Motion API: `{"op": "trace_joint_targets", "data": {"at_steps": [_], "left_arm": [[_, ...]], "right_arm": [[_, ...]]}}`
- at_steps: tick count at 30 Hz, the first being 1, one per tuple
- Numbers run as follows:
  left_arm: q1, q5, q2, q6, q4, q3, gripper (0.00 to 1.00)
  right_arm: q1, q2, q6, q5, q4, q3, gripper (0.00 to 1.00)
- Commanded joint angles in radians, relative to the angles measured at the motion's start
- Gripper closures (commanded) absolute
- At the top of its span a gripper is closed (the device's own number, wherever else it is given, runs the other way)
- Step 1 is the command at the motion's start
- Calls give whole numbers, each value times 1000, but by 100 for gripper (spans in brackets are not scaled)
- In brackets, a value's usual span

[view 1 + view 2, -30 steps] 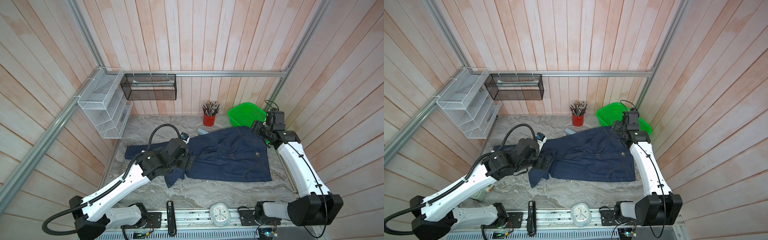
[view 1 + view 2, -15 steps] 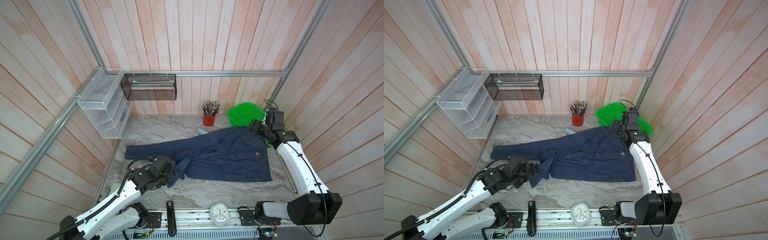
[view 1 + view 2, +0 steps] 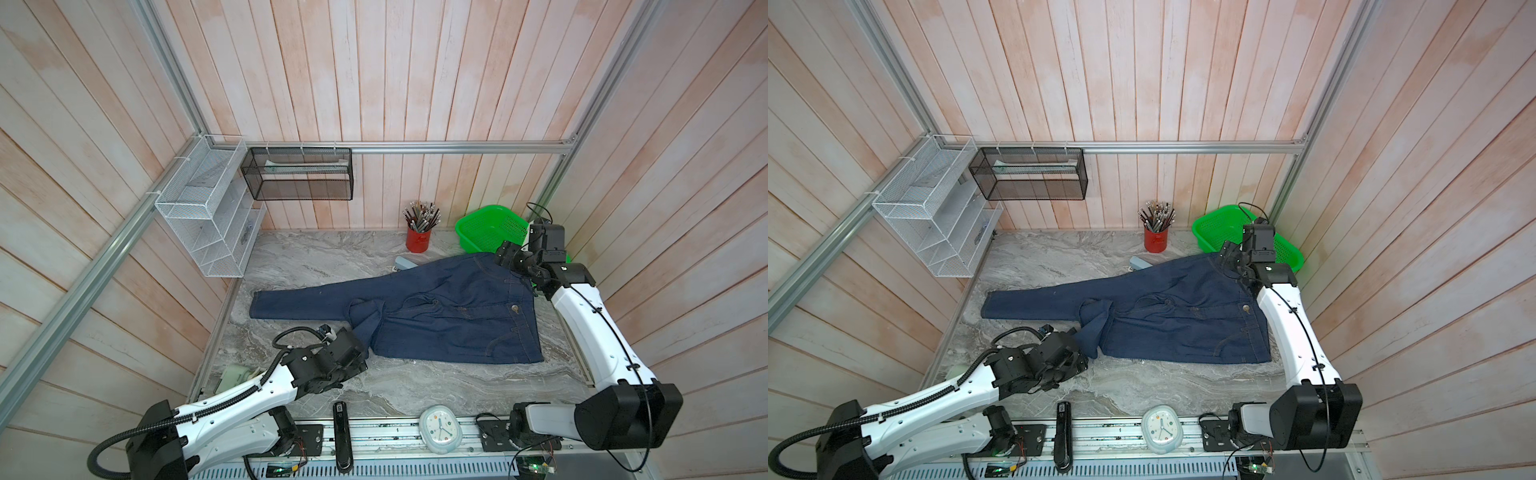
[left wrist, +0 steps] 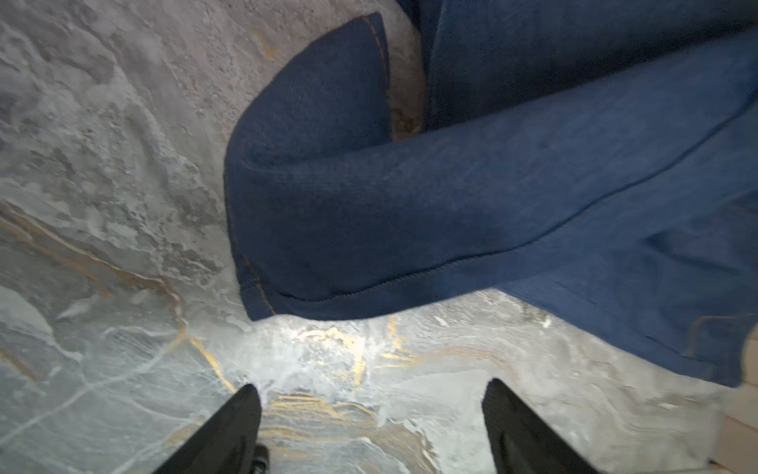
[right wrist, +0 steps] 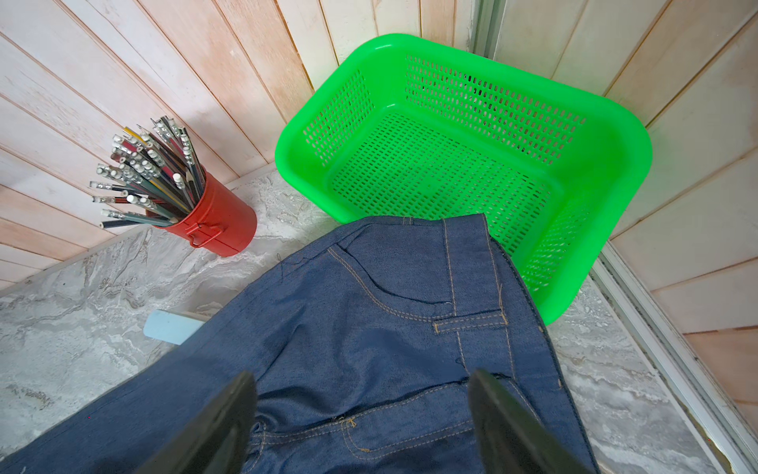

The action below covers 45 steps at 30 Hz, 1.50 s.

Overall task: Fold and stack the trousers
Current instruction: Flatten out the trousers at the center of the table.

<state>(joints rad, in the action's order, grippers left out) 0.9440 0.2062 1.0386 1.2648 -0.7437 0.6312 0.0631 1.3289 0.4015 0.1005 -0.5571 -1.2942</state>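
Note:
I will next grab the folded-back trouser leg near its cuff (image 4: 262,246) with my left gripper to pull it straight beside the other for folding.
The trousers (image 3: 449,316) (image 3: 1183,320) are dark navy jeans lying flat on the marble table, waist to the right. One leg stretches left; the other is folded back, its cuff (image 4: 262,246) pointing at the front left. My left gripper (image 3: 360,365) (image 4: 371,394) hovers low over bare marble just short of that cuff, open with nothing between its fingers. My right gripper (image 3: 505,257) (image 5: 363,381) hangs open over the far corner of the waistband (image 5: 471,287), its black fingers apart above a pocket seam.
A green basket (image 3: 490,232) (image 5: 451,164) sits in the far right corner with the waistband lapping its rim. A red pencil cup (image 3: 417,239) and a pale blue object (image 3: 405,262) stand behind the trousers. A clock (image 3: 440,428) and a black stapler (image 3: 343,432) lie along the front rail. Wire shelves (image 3: 203,216) hang on the left.
My left arm has pulled back from over the middle of the trousers to the front left, down by the folded leg's cuff. The right arm has hardly moved.

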Motion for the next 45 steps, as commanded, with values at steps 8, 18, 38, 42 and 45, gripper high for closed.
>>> {"op": "trace_joint_targets", "data": {"at_steps": [8, 18, 38, 42, 45], "left_arm": [[67, 152, 262, -110, -34, 58, 5], [-24, 267, 290, -222, -19, 35, 23], [-251, 596, 0, -397, -214, 185, 100], [-401, 682, -46, -578, -142, 269, 100], [-527, 700, -77, -799, 59, 311, 100]], "right_arm": [[6, 21, 16, -8, 13, 11, 17], [7, 24, 16, -5, 11, 10, 17], [17, 30, 15, -11, 8, -17, 18], [21, 33, 16, -15, 4, -33, 18], [22, 42, 16, -19, -1, -54, 18]]}}
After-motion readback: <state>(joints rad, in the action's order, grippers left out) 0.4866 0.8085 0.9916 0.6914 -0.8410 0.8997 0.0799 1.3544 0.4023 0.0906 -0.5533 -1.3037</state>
